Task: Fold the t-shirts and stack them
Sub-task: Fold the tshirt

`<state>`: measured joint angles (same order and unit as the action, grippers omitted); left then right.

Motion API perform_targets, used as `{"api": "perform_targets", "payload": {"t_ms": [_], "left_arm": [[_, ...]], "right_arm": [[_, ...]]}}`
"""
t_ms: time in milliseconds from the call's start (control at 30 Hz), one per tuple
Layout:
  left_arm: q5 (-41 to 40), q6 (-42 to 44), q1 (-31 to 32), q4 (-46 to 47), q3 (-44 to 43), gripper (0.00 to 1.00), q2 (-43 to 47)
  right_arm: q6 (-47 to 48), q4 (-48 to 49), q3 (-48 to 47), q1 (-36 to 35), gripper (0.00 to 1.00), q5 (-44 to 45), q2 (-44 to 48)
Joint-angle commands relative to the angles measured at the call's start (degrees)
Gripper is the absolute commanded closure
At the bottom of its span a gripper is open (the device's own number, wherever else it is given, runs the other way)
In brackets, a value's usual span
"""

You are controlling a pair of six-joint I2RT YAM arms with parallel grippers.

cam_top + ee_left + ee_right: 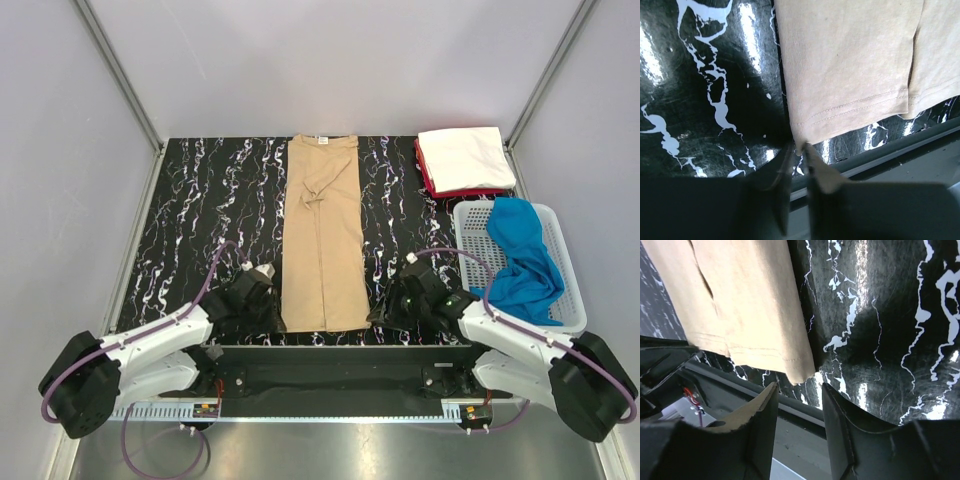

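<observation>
Next, my right gripper grabs the tan t-shirt (pixel 322 240) by its free near hem corner (pixel 366 325), opposite my left gripper, to fold the hem evenly.
The tan t-shirt (pixel 322 240) lies on the black marbled table (pixel 200 220), folded into a long narrow strip with its hem at the near edge. My left gripper (pixel 265 285) is at the near left hem corner. In the left wrist view (pixel 800 147) it is pinched shut on the tip of that corner of the tan shirt (pixel 850 60). My right gripper (pixel 398 300) is open. In the right wrist view (pixel 799 387) the near right corner of the tan shirt (pixel 740 305) lies just ahead of the jaws, apart from them. A folded white t-shirt (pixel 462 157) lies on a red t-shirt (pixel 470 190) at the back right.
A white mesh basket (pixel 470 225) stands at the right with the bright blue t-shirt (pixel 520 260) crumpled in it. The table's black front rail (pixel 790 402) runs just under both grippers. Grey walls enclose the table on three sides.
</observation>
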<state>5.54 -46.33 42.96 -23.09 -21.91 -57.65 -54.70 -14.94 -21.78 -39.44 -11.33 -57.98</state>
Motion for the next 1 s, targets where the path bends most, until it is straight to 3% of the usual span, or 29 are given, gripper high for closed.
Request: {"api": "perform_targets", "payload": {"t_ms": [0, 100, 233, 467, 600, 733, 767, 833, 967], "left_arm": [[-0.97, 0.27, 0.28, -0.46, -2.43, 0.74, 1.40], [-1.06, 0.36, 0.19, -0.55, -2.52, 0.63, 1.49], [-1.41, 0.80, 0.28, -0.64, -2.35, 0.60, 1.05], [-0.71, 0.97, 0.28, 1.55, -1.73, 0.59, -0.80], [0.96, 1.41, 0.19, 3.23, -2.08, 0.68, -2.46], [1.67, 1.94, 0.20, 4.28, -3.04, 0.88, -4.05], [1.75, 1.94, 0.28, 4.37, -3.22, 1.00, -4.14], [1.49, 1.24, 0.28, 4.28, -3.57, 1.00, -3.35], [0.26, 1.67, 0.02, 3.24, -5.50, 1.00, -2.12]], "right_arm": [[3.10, 0.60, -2.83, -0.46, 0.53, 1.84, -2.74], [3.81, 2.80, -3.27, -0.46, 0.53, 0.61, -5.65], [3.98, 5.00, -2.48, -0.46, 0.55, -0.44, -8.64], [3.11, 7.99, -0.19, -0.46, 0.68, -1.23, -8.56], [3.10, 9.31, 0.25, -0.46, 0.73, -1.50, -7.59], [3.02, 10.02, 0.07, -0.46, 0.86, -2.02, -7.41], [3.02, 10.10, 0.16, -0.46, 0.89, -2.03, -7.24], [2.58, 10.11, -0.19, -0.46, 1.00, -2.03, -6.89], [2.75, 10.19, -1.51, -0.46, 1.00, -1.50, -6.80]]}}
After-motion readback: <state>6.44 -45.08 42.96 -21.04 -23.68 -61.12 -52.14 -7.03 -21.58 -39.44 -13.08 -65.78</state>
